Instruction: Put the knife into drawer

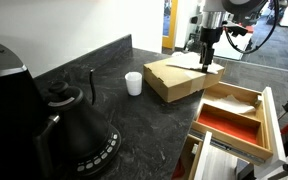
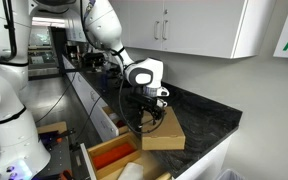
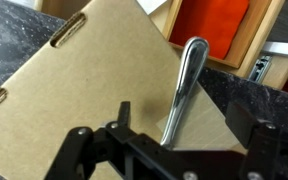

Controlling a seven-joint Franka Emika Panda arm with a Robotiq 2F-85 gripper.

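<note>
I should close my gripper on the knife. My fingers are on either side of it and reach down to the top of the box.
The knife [image 3: 184, 85], slim and shiny, lies on top of the brown cardboard box [image 3: 74, 90], near the box's edge. My gripper [image 3: 189, 125] is open, just above the box, with one finger on each side of the knife. In both exterior views the gripper [image 1: 206, 58] [image 2: 147, 112] hangs low over the box [image 1: 182, 78] [image 2: 166, 132]. The light wooden drawer [image 1: 267, 118] stands open beside the box, with a red-orange compartment [image 1: 227, 124] and a pale one [image 1: 234, 98]. It also shows in the wrist view [image 3: 249, 45] and in an exterior view [image 2: 109, 155].
A black kettle [image 1: 76, 125] and a dark appliance [image 1: 4, 85] stand on the dark speckled counter [image 1: 134, 120]. A white cup [image 1: 133, 83] stands beside the box. The wall runs along the back of the counter.
</note>
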